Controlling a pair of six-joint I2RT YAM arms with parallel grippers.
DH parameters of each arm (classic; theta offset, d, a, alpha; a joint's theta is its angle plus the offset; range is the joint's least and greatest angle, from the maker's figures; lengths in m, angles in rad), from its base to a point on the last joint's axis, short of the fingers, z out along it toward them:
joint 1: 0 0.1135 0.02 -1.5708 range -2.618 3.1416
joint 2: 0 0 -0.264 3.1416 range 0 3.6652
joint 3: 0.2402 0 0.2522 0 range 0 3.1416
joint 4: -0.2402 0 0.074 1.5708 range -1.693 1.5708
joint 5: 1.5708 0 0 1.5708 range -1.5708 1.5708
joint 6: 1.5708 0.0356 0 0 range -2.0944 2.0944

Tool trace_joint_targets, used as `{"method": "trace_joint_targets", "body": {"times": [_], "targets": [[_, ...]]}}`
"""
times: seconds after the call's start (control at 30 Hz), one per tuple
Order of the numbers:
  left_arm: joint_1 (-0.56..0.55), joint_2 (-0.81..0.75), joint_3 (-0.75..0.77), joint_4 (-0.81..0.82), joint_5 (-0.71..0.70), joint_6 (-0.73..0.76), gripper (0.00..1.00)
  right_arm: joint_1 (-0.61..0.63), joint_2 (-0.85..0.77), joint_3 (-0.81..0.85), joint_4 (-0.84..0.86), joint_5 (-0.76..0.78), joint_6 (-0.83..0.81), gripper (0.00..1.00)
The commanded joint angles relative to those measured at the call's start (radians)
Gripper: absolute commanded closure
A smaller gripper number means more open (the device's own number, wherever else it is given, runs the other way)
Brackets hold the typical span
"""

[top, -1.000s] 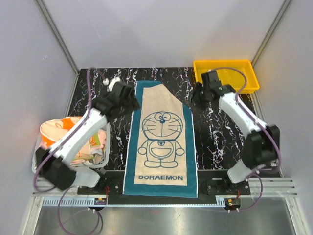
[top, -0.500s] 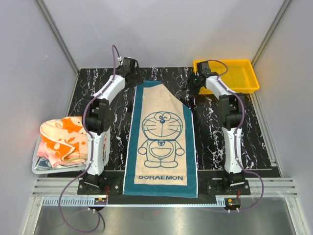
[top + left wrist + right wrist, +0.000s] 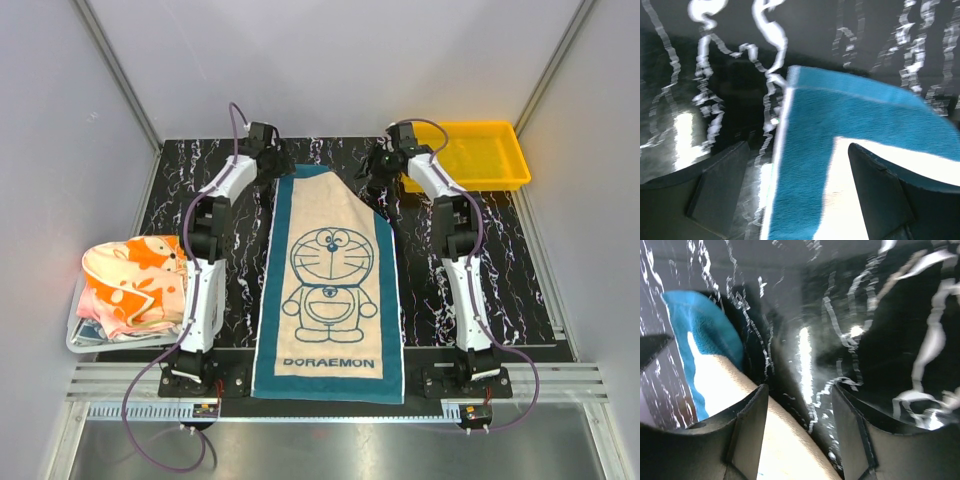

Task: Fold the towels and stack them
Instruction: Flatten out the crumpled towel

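I will grab the teal towel's far corner by its side edge with my left gripper next. Then the towel's far end can be folded over.
A teal towel with a cream panel and a cartoon print lies flat down the middle of the black marbled table; its far right corner is folded in. My left gripper is open at the towel's far left corner, its fingers straddling the teal edge. My right gripper is open at the far right folded edge, one finger over the cream cloth, the other over bare table. An orange-and-cream towel lies heaped at the left.
A yellow plastic tray stands at the back right. A white basket under the heaped towels sits at the left edge. Grey walls close the back and sides.
Both arms have stretched out from bent poses to the far end of the table. Both grippers now sit at the towel's far corners; the right one moved left from the tray.
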Motion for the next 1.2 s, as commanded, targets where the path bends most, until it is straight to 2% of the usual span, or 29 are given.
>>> {"method": "trace_joint_targets", "body": {"times": [0.0, 0.1, 0.2, 0.47, 0.7, 0.8, 1.0, 1.17], "targets": [[0.000, 0.032, 0.051, 0.077, 0.076, -0.052, 0.14, 0.028, 0.032, 0.064, 0.013, -0.064, -0.009, 0.39], [-0.002, 0.048, 0.049, 0.100, 0.104, -0.083, 0.18, 0.039, 0.015, 0.028, 0.037, -0.064, -0.011, 0.39], [0.000, 0.059, 0.035, 0.129, 0.125, -0.113, 0.27, 0.042, -0.013, -0.018, 0.050, -0.066, -0.014, 0.39], [0.000, 0.028, 0.016, 0.169, 0.089, -0.132, 0.69, 0.042, -0.039, -0.052, 0.044, -0.058, -0.044, 0.39], [0.000, -0.025, -0.017, 0.177, 0.038, -0.104, 0.98, 0.044, -0.051, -0.074, 0.038, -0.060, -0.081, 0.39], [0.000, -0.064, -0.049, 0.180, -0.013, -0.089, 1.00, 0.044, -0.068, -0.103, 0.047, -0.069, -0.112, 0.38], [0.000, -0.187, -0.152, 0.111, -0.230, -0.109, 1.00, 0.047, -0.140, -0.221, 0.100, -0.067, -0.136, 0.36], [-0.002, -0.237, -0.199, 0.056, -0.251, -0.129, 1.00, 0.047, -0.174, -0.279, 0.127, -0.103, -0.141, 0.36]]}}
